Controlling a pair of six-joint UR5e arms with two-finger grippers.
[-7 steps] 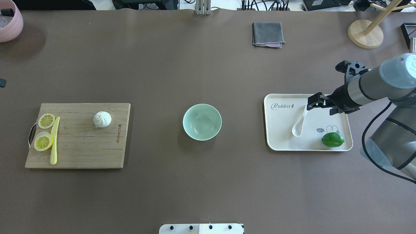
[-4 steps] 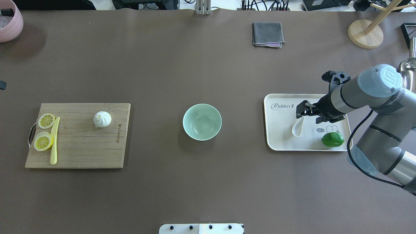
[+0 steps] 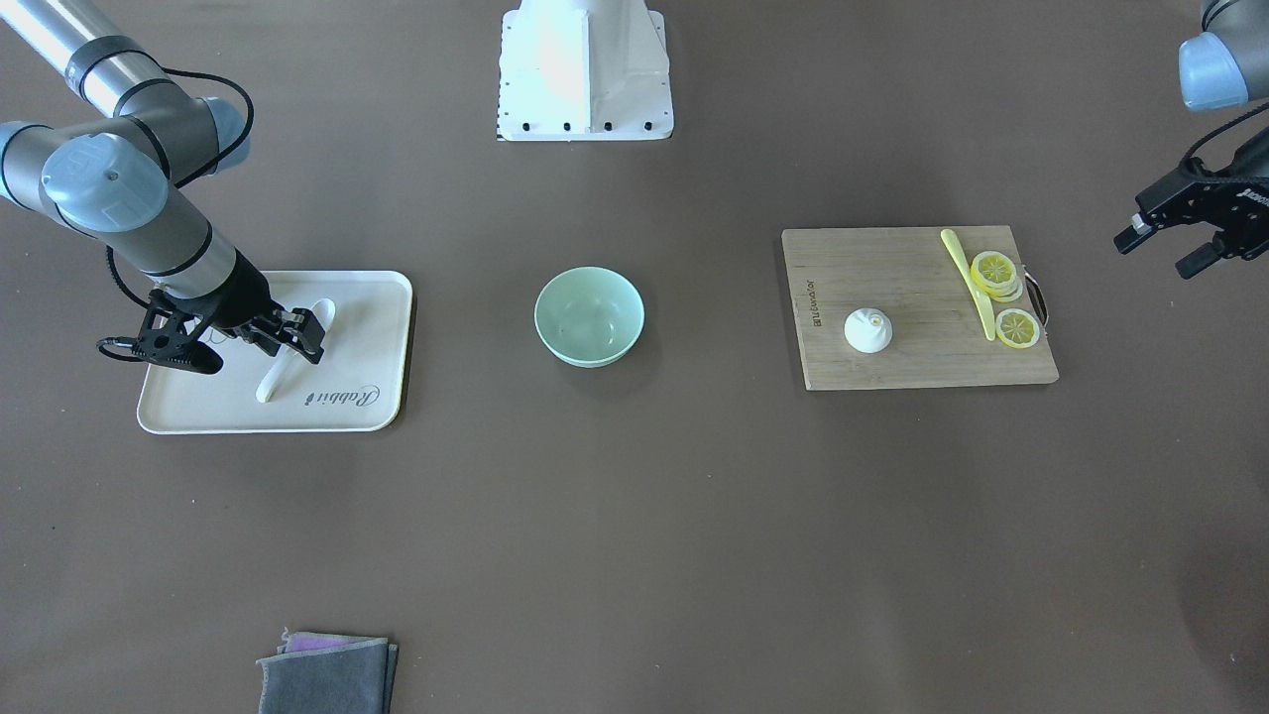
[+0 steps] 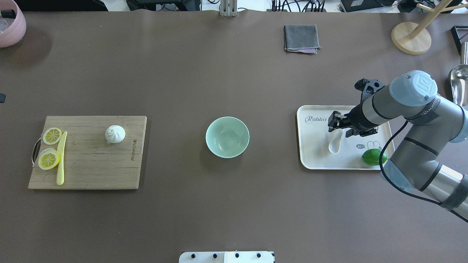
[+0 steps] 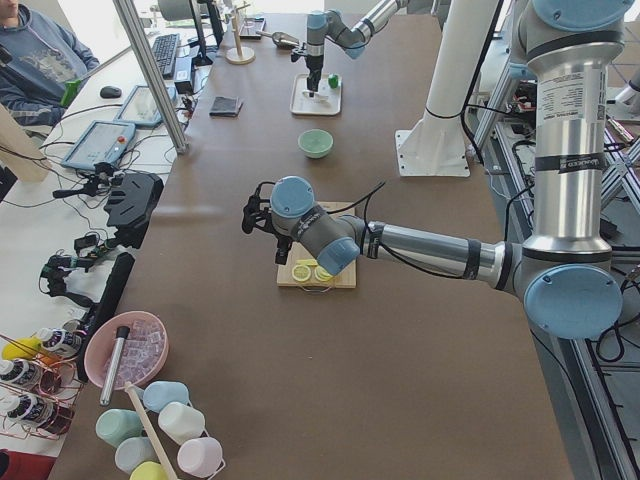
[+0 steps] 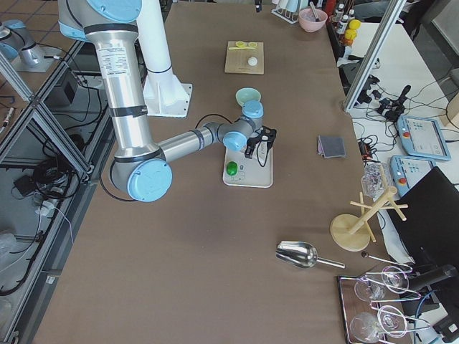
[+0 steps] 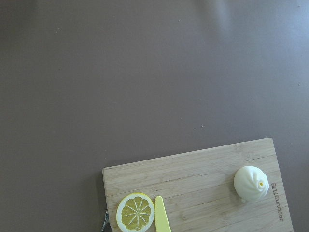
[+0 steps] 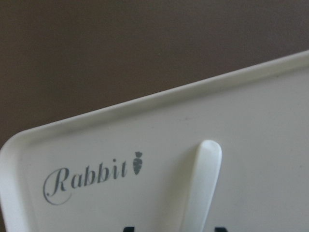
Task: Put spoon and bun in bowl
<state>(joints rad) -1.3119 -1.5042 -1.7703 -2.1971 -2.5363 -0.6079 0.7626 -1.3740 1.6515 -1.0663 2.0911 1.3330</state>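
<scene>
My right gripper grabs the cream-white spoon by its handle (image 3: 278,376) next, so that the spoon's scoop stays free to go into the mint-green bowl (image 3: 589,315).
The cream-white spoon (image 4: 335,145) lies on a white tray (image 4: 314,157), with its handle pointing away from me. My right gripper (image 4: 338,125) is open and low over the handle, one finger on each side; the right wrist view shows the handle tip (image 8: 206,166) close up. The white bun (image 4: 115,134) sits on a wooden cutting board (image 4: 91,164) at the left and also shows in the left wrist view (image 7: 251,183). The empty mint-green bowl (image 4: 227,137) stands mid-table. My left gripper (image 3: 1155,255) is open and empty, beyond the board's outer end.
Lemon slices (image 4: 49,159) and a pale yellow knife (image 4: 61,159) lie on the board's left end. A green lime (image 4: 374,156) sits on the tray. A grey cloth (image 4: 301,38), a pink bowl (image 4: 11,25), a wooden stand (image 4: 411,36) and a metal scoop (image 4: 459,82) stand at the table's edges.
My right gripper has moved left over the tray, from beside the spoon's handle end to over the handle. The spoon, bun and bowl have not moved.
</scene>
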